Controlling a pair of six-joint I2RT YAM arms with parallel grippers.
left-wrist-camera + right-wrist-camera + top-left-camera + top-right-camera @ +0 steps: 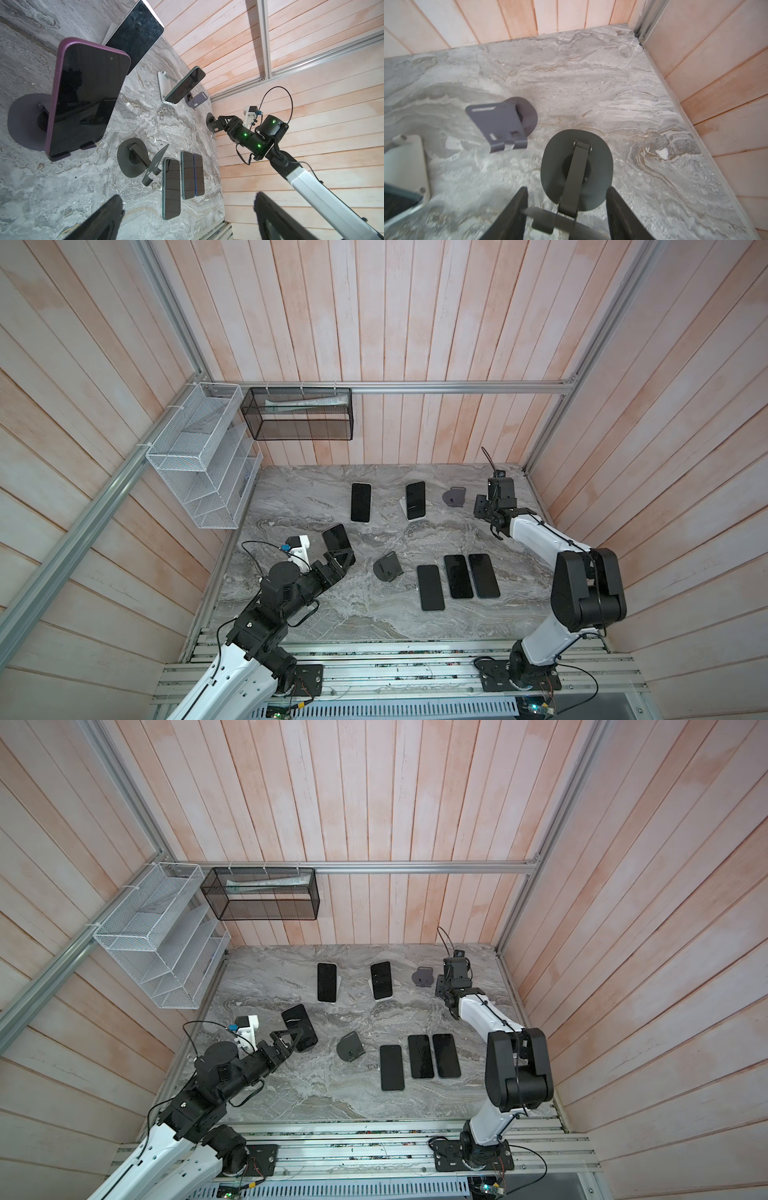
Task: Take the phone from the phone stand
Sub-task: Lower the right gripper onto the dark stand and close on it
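Note:
My right gripper should keep hold of the dark grey stand from here until it meets the table, since the stand's round base hovers above the table. I should lower the stand about 6 cm and move it about 4 cm outward first, then let go.
A purple-cased phone (83,97) leans on a dark round-based phone stand (25,118) at the left of the table, also seen in a top view (336,537). My left gripper (338,558) sits just in front of it, open and holding nothing, with its fingers (104,220) wide apart. Two more phones (360,502) (415,499) lean on stands at the back. At the back right, my right gripper (568,189) is shut on the plate of an empty dark grey stand (577,166); no phone shows on it.
Three phones (430,587) (458,576) (484,576) lie flat at the front right. Empty stands sit mid-table (388,567) and at the back (454,497). A white wire rack (199,464) and a black mesh basket (299,414) hang on the left and back walls.

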